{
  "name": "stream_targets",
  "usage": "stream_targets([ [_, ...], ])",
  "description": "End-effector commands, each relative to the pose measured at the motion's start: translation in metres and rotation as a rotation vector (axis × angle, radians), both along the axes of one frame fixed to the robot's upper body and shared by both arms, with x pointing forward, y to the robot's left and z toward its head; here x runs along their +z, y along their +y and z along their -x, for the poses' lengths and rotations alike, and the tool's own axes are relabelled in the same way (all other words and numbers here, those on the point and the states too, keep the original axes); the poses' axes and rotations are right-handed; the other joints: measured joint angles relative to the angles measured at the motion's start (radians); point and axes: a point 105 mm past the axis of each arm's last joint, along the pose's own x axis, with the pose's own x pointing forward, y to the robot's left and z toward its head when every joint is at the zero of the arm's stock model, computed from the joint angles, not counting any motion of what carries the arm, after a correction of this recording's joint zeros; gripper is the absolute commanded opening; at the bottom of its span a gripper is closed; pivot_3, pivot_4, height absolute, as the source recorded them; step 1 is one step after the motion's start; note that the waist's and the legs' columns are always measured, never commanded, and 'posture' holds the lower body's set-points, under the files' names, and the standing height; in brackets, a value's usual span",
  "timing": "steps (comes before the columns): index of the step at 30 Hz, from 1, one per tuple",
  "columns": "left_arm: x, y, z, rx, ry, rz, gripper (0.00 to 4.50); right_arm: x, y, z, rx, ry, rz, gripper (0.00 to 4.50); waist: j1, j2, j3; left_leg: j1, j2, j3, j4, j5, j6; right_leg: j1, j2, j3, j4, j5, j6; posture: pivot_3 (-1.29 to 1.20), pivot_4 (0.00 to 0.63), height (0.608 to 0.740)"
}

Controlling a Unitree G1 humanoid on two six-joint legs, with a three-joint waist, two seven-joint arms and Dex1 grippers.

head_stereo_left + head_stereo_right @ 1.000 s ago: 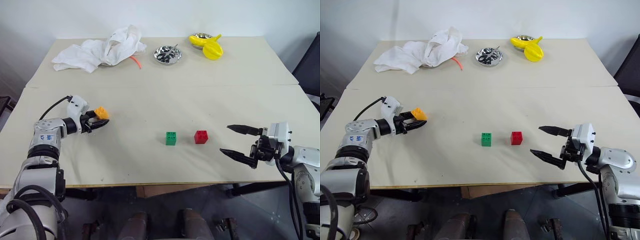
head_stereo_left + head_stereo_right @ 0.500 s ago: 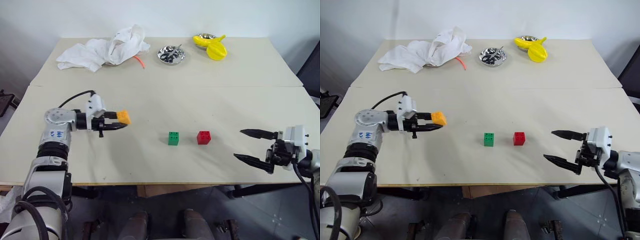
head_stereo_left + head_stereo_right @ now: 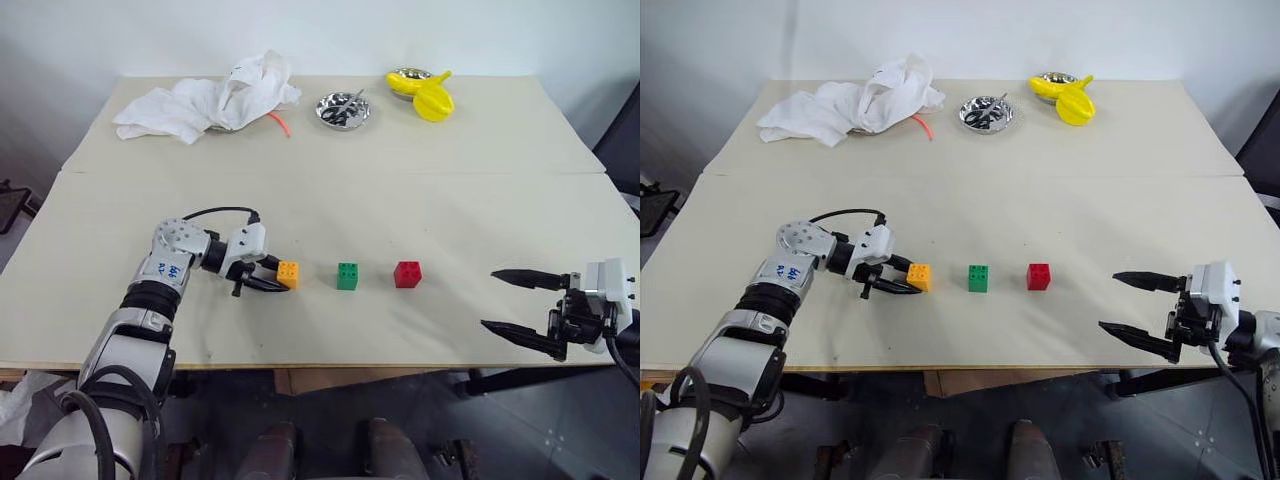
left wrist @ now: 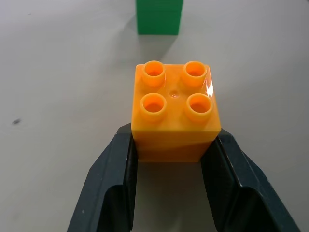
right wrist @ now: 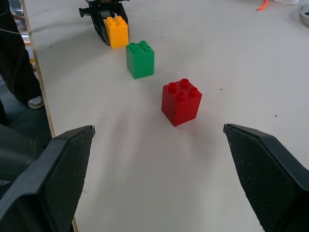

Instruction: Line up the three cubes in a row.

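Note:
I need to let go of the orange cube with my left gripper now: the orange cube's base (image 3: 288, 288) is at the tabletop in line with the green cube (image 3: 347, 275), so the orange cube would stand there.
Three studded cubes stand near the table's front middle. The orange cube (image 3: 288, 273) is on the left, studs up, with my left gripper (image 3: 270, 277) shut on its sides; in the left wrist view the black fingers (image 4: 116, 164) clamp the orange cube (image 4: 175, 112) low over the table. Just right of it stands the green cube (image 3: 347, 275), then the red cube (image 3: 407, 273), both free on the table. My right gripper (image 3: 512, 302) hangs open at the front right edge, well apart from the red cube (image 5: 181, 101), with nothing between its fingers.
At the back of the beige table (image 3: 450, 190) lie a crumpled white cloth (image 3: 205, 98), a small metal bowl (image 3: 342, 108) with dark items, and a yellow object (image 3: 426, 95) on a second bowl. A dark chair edge (image 3: 625, 120) stands at the right.
My left gripper carried the orange cube rightward and down, from the left of the table to just beside the green cube. My right gripper drew back to the right, still open.

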Motion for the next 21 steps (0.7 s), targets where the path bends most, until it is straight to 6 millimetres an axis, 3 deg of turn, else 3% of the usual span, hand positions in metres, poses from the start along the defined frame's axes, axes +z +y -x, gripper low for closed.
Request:
stream_targets([
  [1, 0.001, 0.004, -0.003, 0.013, -0.013, -0.011, 1.48, 0.011, -0.001, 0.005, 0.001, -0.042, 0.010, 4.50, 0.000, 0.000, 0.000, 0.000, 0.000, 0.000, 0.000, 0.000, 0.000, 0.000, 0.000, 0.000, 0.000, 0.000, 0.000, 0.00, 0.150, 0.740],
  [14, 0.002, -0.003, -0.008, 0.027, -0.004, 0.023, 1.48, 0.009, 0.010, 0.001, 0.000, -0.052, -0.005, 4.50, 0.004, 0.000, 0.000, 0.000, -0.001, -0.001, 0.004, 0.000, 0.000, 0.001, -0.001, 0.000, 0.000, 0.000, 0.000, 0.00, 0.150, 0.740],
  [15, 0.002, -0.003, -0.008, 0.027, -0.005, 0.024, 2.21, 0.009, 0.010, 0.001, 0.000, -0.052, -0.006, 4.50, 0.004, 0.000, 0.000, 0.000, -0.001, -0.001, 0.004, 0.000, 0.001, 0.002, -0.001, -0.001, 0.000, 0.000, 0.000, 0.00, 0.150, 0.740],
  [21, 0.015, 0.004, -0.008, 0.027, -0.070, 0.094, 4.03, 0.008, 0.014, 0.001, 0.003, -0.052, -0.015, 4.50, 0.001, 0.000, 0.000, 0.000, -0.001, -0.001, 0.004, 0.000, 0.001, 0.001, -0.001, -0.001, 0.000, 0.000, 0.000, 0.00, 0.150, 0.740],
])
